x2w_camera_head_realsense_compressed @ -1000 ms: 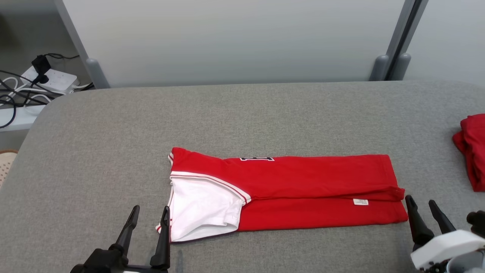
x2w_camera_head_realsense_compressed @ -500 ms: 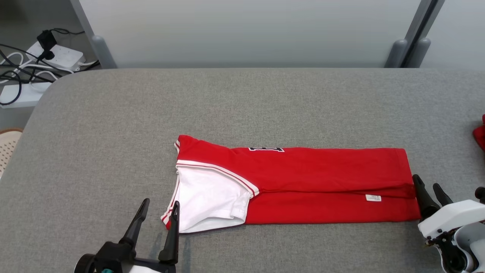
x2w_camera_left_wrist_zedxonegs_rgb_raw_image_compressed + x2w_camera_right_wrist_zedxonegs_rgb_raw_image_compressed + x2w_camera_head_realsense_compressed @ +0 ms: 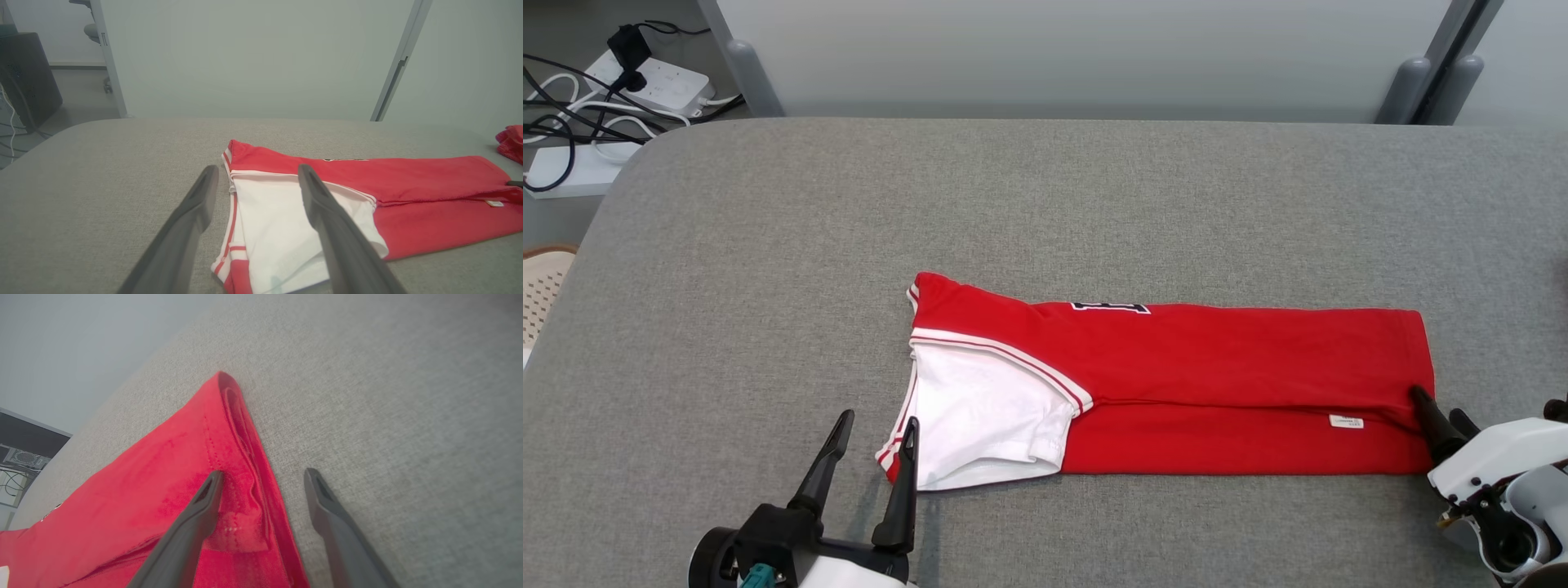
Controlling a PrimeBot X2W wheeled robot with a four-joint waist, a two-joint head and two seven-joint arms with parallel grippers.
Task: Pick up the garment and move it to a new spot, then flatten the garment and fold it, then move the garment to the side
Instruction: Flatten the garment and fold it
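Note:
The layered edge of the shirt stands up at its bottom hem (image 3: pixel 1420 384) while the long red body (image 3: pixel 1248 353) lies flat, so my right gripper should pinch the shirt there next.
The garment (image 3: pixel 1217 384) is a red shirt with a white sleeve, folded into a long strip across the middle of the grey table (image 3: pixel 1045 204). My left gripper (image 3: pixel 878 420) is open at the sleeve's near-left corner. In the left wrist view the left gripper (image 3: pixel 257 168) has the sleeve's striped edge of the garment (image 3: pixel 408 183) between its fingers. My right gripper (image 3: pixel 1437 404) is open at the shirt's right hem. In the right wrist view the right gripper (image 3: pixel 263 473) has one finger over the garment (image 3: pixel 163 465) and the other over bare table.
A second red cloth (image 3: pixel 510 141) lies at the table's far right. A power strip with cables (image 3: pixel 645 77) sits on the floor beyond the back-left corner, and a woven basket (image 3: pixel 539 286) is at the left edge. A pale partition stands behind the table.
The camera has shifted, so the whole scene sits higher and further right. Both open grippers have closed in on the garment, the left to the sleeve corner, the right onto the right hem.

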